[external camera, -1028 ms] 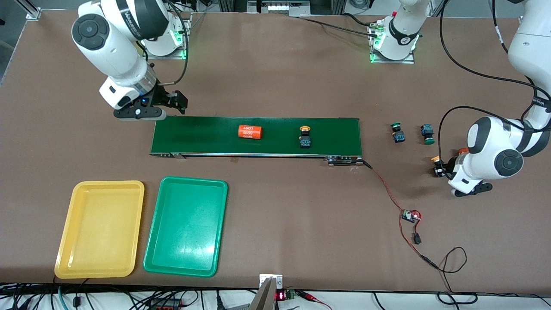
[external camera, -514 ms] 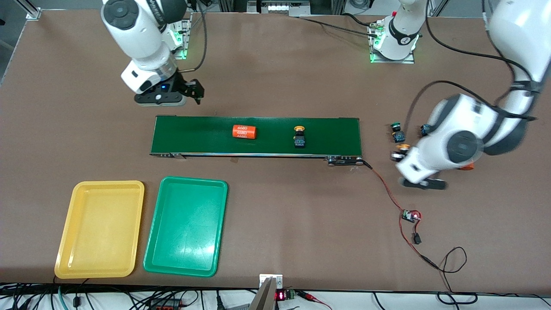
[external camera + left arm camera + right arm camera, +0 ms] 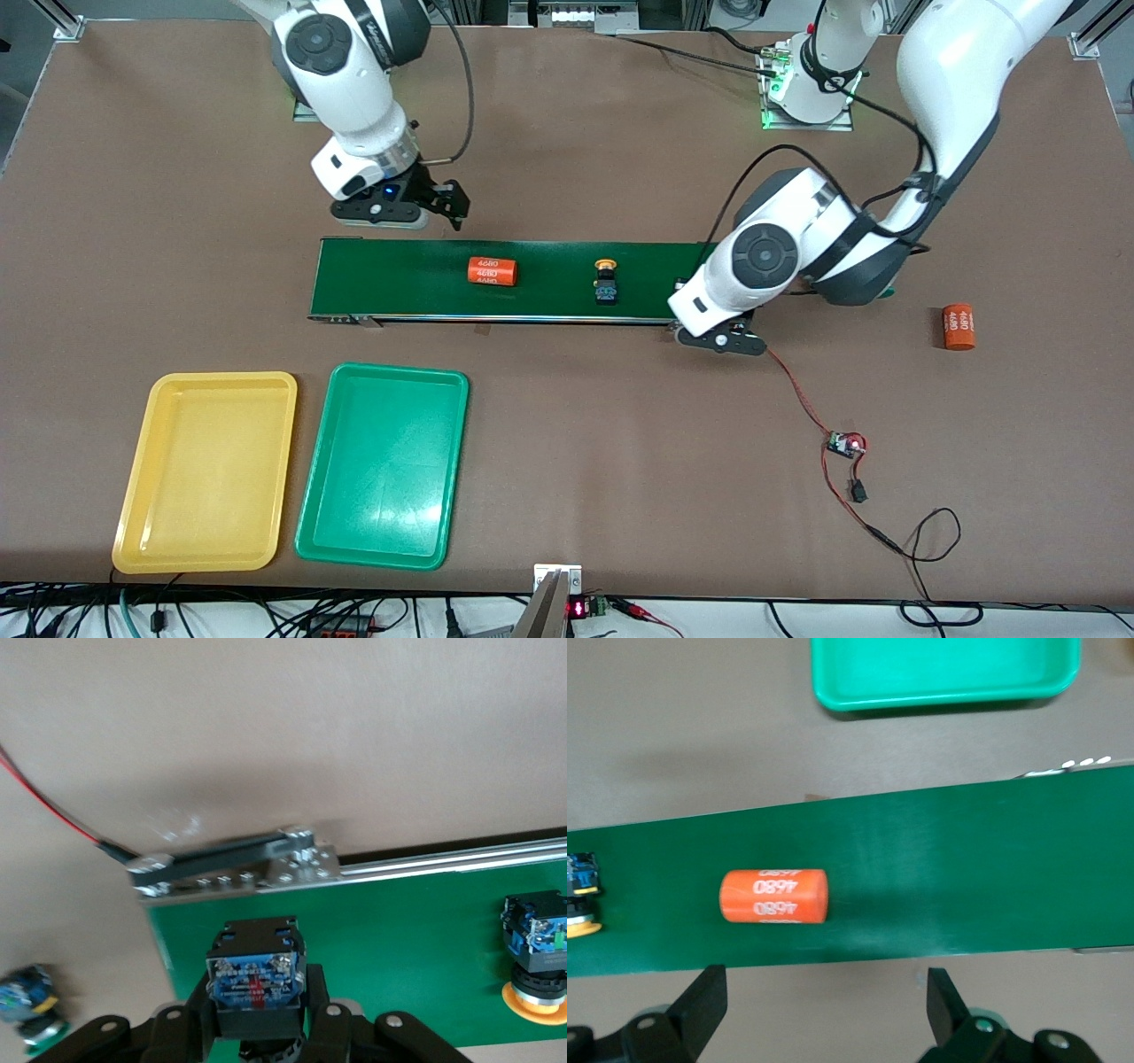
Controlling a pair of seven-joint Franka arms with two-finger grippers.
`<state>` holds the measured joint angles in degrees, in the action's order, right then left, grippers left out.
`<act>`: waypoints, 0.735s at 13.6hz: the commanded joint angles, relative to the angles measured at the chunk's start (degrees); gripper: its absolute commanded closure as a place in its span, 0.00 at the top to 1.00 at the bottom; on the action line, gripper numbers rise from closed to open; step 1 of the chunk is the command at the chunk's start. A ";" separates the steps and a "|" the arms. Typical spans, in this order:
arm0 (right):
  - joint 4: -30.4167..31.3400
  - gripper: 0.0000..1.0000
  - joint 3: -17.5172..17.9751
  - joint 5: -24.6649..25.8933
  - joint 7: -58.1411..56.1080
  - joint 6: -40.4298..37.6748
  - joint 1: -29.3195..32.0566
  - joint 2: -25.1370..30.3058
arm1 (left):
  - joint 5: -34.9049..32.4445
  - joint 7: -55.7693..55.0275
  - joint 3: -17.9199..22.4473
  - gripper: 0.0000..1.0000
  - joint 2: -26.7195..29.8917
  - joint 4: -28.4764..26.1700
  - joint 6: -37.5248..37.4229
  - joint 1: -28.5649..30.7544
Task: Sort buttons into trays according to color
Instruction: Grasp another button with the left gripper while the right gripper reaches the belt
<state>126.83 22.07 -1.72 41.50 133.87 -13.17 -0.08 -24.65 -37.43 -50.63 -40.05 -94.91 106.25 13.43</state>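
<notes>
The held button [image 3: 257,970] is above the green conveyor belt [image 3: 372,943]. I need to lower the button about 6 cm and move it about 3 cm toward the middle of the belt first, and then my left gripper can let go of it.
My left gripper [image 3: 719,335] hangs over the conveyor's end toward the left arm's end, shut on a black-and-blue button [image 3: 255,979] whose cap is hidden. My left gripper [image 3: 257,1017] clamps its body from both sides. A yellow-capped button [image 3: 607,282] [image 3: 536,948] [image 3: 580,895] lies on the belt. Another button [image 3: 31,1010], green at its cap, lies on the table beside the belt's end. My right gripper [image 3: 438,206] [image 3: 824,992] is open over the table by the belt's edge. The yellow tray [image 3: 205,471] and the green tray [image 3: 381,465] [image 3: 943,673] lie empty nearer the camera.
The dark-green conveyor belt [image 3: 549,266] carries an orange "4680" cylinder [image 3: 492,271] [image 3: 773,896]. A second orange cylinder [image 3: 958,326] lies on the table toward the left arm's end. A red wire runs from the belt to a small circuit board [image 3: 846,443].
My left arm swung from the left arm's end of the table to the belt's end, carrying the button. My right gripper moved along the belt's edge. The cylinder and button on the belt drifted toward the right arm's end.
</notes>
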 commanded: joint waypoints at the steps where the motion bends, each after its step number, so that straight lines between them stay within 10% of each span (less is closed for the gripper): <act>1: -0.53 1.00 0.16 5.21 7.25 2.88 -2.20 -3.24 | 0.65 -3.51 0.45 0.12 -1.43 -0.09 0.18 -1.57; 10: -3.87 1.00 0.16 9.37 12.38 4.47 -4.23 -8.44 | 0.04 -3.87 1.94 0.25 -1.43 -7.12 7.39 -0.69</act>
<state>124.59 22.15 6.18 52.18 138.63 -17.15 -7.36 -24.64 -40.44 -48.69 -42.45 -100.31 113.21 12.37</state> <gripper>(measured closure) 0.000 0.581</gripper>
